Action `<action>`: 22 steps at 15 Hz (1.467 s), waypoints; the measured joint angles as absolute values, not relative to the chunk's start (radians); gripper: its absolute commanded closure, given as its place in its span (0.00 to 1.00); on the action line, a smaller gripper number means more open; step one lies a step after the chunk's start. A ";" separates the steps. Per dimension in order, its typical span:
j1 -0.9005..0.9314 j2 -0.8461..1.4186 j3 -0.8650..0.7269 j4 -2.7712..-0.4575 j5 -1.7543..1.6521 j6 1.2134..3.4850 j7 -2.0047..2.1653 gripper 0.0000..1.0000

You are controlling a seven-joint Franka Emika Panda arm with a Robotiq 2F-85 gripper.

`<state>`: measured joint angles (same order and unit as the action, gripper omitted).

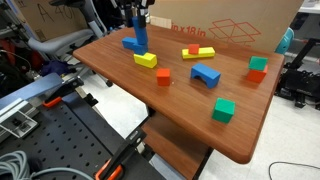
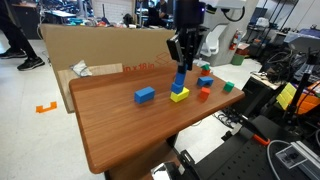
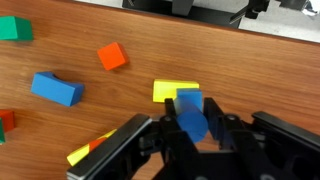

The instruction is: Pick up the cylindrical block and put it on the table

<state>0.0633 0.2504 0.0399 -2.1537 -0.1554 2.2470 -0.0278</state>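
I should keep holding the cylindrical block, move it about 14 cm across, toward the yellow block with the red one on it, and lower it about 6 cm until it's on the tabletop, standing. It's too early to let go: its lower end (image 1: 140, 41) is over the small blue block on the other yellow block.
My gripper (image 3: 192, 128) is shut on the cylindrical block (image 3: 188, 112), a slim blue cylinder held upright between the fingers. In both exterior views the gripper (image 1: 138, 22) (image 2: 181, 58) hangs over the far part of the reddish-brown table (image 1: 190, 125) (image 2: 120, 135). The cylinder (image 1: 141, 34) (image 2: 180, 79) points down from the gripper. Its lower end is just above a small blue block that rests on a yellow block (image 3: 170, 91). It does not touch the wood.
Around it on the table are a flat blue block (image 1: 131, 44) (image 3: 55, 88), a yellow block (image 1: 146, 59) (image 2: 179, 95), an orange cube (image 1: 163, 76) (image 3: 112, 56), a blue arch (image 1: 206, 74) and a green cube (image 1: 223, 110). A cardboard box (image 1: 235, 25) stands behind.
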 measured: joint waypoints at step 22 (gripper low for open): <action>0.070 0.639 0.039 -1.581 -0.149 2.011 0.028 0.92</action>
<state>0.0703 0.6388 0.0395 -1.5805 -0.1490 2.0108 0.0277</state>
